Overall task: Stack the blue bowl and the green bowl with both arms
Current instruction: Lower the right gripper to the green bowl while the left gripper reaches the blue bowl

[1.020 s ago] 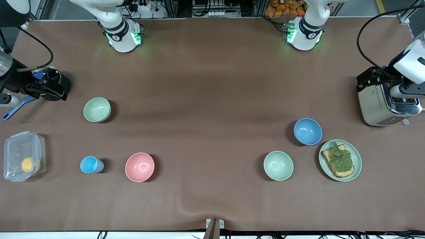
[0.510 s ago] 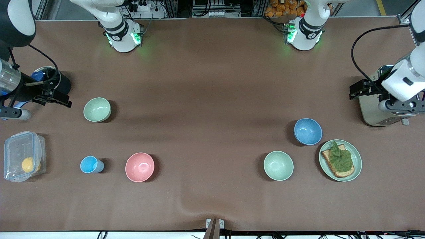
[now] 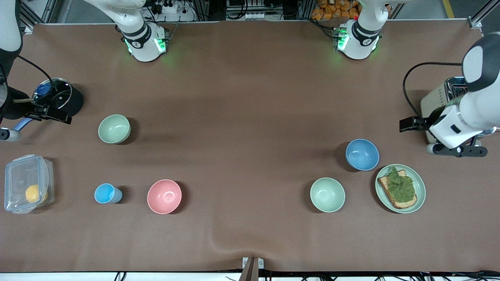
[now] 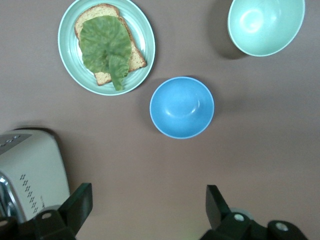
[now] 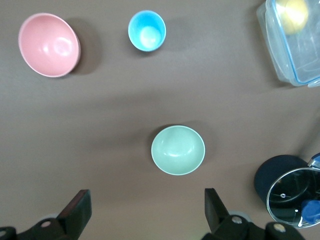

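My right gripper should next pick up the green bowl by its rim (image 3: pixel 108 118) to stack it with the blue bowl (image 3: pixel 362 154).
The blue bowl (image 3: pixel 362 154) sits upright toward the left arm's end of the table, and shows in the left wrist view (image 4: pixel 182 107). The green bowl (image 3: pixel 114 128) sits upright toward the right arm's end, and shows in the right wrist view (image 5: pixel 178 150). My left gripper (image 3: pixel 455 150) hangs open and empty in the air beside the toaster (image 3: pixel 443 102); its jaws (image 4: pixel 147 205) stand wide apart, short of the blue bowl. My right gripper (image 3: pixel 7 134) hangs open and empty in the air beside the black pot (image 3: pixel 64 97); its jaws (image 5: pixel 146 209) stand wide apart, short of the green bowl.
A paler mint bowl (image 3: pixel 327 194) and a green plate with toast (image 3: pixel 400 188) lie close to the blue bowl. A pink bowl (image 3: pixel 164 196), a light-blue cup (image 3: pixel 106 193) and a clear box with a lemon (image 3: pixel 27 183) lie nearer the front camera than the green bowl.
The left arm has swung off the toaster toward the blue bowl. The right arm has shifted beside the pot. The bowls have not moved.
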Robot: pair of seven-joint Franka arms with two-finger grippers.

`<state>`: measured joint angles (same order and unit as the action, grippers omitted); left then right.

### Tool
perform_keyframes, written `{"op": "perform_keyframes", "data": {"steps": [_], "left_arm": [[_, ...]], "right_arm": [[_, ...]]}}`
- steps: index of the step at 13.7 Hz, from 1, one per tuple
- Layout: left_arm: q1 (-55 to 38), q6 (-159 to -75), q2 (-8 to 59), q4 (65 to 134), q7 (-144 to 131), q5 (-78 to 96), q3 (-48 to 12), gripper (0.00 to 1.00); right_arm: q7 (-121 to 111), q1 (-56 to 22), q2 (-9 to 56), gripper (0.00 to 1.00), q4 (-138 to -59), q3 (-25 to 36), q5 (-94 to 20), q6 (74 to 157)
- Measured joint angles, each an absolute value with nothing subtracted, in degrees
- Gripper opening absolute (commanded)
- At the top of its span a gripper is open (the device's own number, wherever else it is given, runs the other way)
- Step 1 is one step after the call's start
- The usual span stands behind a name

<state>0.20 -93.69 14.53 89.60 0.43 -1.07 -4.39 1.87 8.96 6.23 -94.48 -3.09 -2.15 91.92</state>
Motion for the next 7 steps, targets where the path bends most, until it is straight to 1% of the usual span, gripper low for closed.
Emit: {"op": "perform_keyframes", "data": {"steps": [4, 7], "left_arm": [[0.2, -95.6, 20.4, 89.1, 0.4, -1.1, -4.4, 1.00], [0.5, -98.1, 23.1, 88.7, 0.4, -1.1, -4.1, 1.00]], "right_arm": [[-0.7, 9.1, 9.9, 1.00, -102.4, -3.2, -2.2, 103.1], [-6.0, 11.4, 10.6, 1.00, -109.5, -3.1, -2.2, 112.5]]}}
